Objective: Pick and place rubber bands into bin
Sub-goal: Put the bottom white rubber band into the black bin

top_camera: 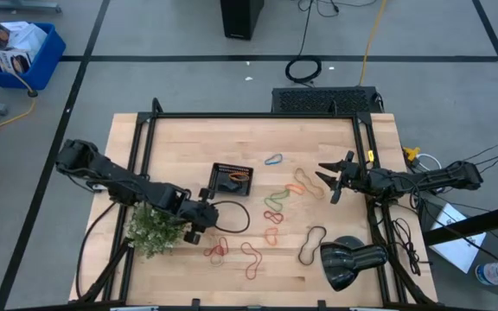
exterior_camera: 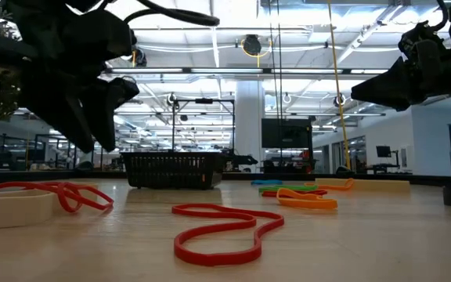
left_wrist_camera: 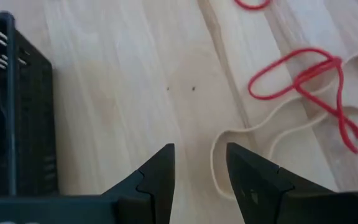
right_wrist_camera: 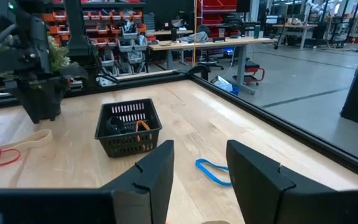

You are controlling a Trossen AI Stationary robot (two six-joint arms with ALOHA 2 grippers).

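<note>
Next, my left gripper grips the rounded end of the rubber band's loop, to put the tan rubber band into the black mesh bin.
The black mesh bin [top_camera: 232, 179] stands mid-table with an orange band and dark bands inside; it also shows in the right wrist view [right_wrist_camera: 128, 127]. Rubber bands lie flat on the wood: blue [top_camera: 273, 159], tan and orange [top_camera: 299, 182], green and red [top_camera: 275, 203], orange [top_camera: 272, 235], black [top_camera: 312, 244], red [top_camera: 216, 250]. My left gripper [top_camera: 201, 213] is open and empty, just near and left of the bin, above bare wood beside a tan band [left_wrist_camera: 253, 140] and a red band [left_wrist_camera: 309, 84]. My right gripper [top_camera: 330, 181] is open and empty, right of the tan and orange bands.
A green plant [top_camera: 154, 226] stands by the left arm. A black lamp head [top_camera: 348, 261] lies at the near right. A thin black cable loops in the air from the left arm near the bin. A black frame [top_camera: 258, 116] borders the table. A blue crate [top_camera: 20, 53] sits on the floor.
</note>
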